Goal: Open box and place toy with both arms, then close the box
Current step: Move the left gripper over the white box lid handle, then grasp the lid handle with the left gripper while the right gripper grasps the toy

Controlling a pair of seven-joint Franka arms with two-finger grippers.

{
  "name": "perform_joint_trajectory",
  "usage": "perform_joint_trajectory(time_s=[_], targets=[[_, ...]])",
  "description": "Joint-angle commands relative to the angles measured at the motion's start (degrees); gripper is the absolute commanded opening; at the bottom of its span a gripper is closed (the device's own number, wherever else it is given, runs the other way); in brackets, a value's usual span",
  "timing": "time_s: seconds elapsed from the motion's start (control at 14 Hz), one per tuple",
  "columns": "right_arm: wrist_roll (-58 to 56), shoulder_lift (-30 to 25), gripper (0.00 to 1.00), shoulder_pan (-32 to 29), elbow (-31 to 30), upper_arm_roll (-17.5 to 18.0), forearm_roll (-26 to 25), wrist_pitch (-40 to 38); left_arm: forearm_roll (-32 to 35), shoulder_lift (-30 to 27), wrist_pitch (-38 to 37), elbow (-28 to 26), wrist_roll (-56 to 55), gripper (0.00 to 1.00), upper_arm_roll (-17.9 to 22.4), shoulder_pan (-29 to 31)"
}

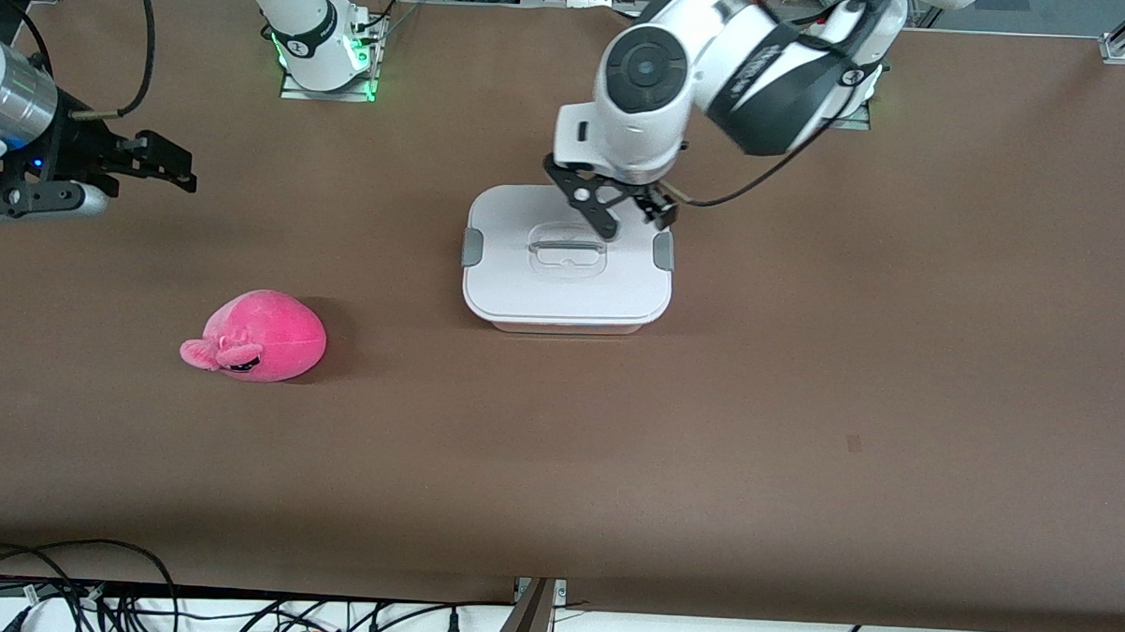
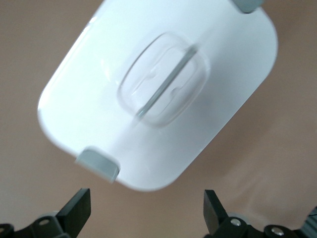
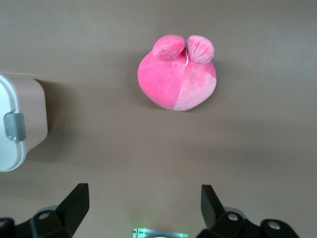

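The left gripper grabs the white lid's grey handle bar next, to open the box for the pink plush toy.
The box stands shut in the middle of the table, its white lid carrying a grey clip on each short side and a clear recessed handle. My left gripper hangs open and empty over the lid's edge farthest from the front camera. In the left wrist view the lid and one clip lie just ahead of the open gripper. The pink plush toy lies toward the right arm's end, nearer the front camera. My right gripper waits open above the table there; its wrist view shows the toy and the box's end.
The brown table carries nothing else. The right arm's base with green lights stands at the edge farthest from the front camera. Cables lie below the table's front edge.
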Motion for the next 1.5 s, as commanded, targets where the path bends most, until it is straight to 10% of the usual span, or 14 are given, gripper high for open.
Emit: perform_joint_trajectory(time_s=[0.0, 1.07, 1.14, 1.29, 1.43], targets=[[0.57, 1.18, 1.0, -0.83, -5.48, -0.63, -0.99, 7.64, 0.64, 2.73, 6.06, 0.24, 9.13, 1.0, 1.08, -3.08], [-0.31, 14.89, 1.0, -1.0, -21.68, -2.13, 0.06, 46.79, 9.88, 7.23, 17.96, -3.98, 20.58, 1.0, 0.9, -6.43], [-0.31, 15.24, 1.0, -1.09, -22.03, -2.04, 0.06, 47.4, 9.8, 6.97, 17.34, -3.98, 20.06, 0.87, 0.9, -6.52], [-0.22, 15.6, 0.92, -1.09, -22.39, -2.04, 0.15, 47.94, 9.45, 6.79, 16.2, -3.8, 19.36, 0.2, 0.9, -6.52], [-0.31, 15.86, 0.54, -1.09, -22.39, -2.04, 0.77, 47.94, 9.53, 6.79, 15.93, -3.63, 19.09, 0.05, 0.99, -6.61]])
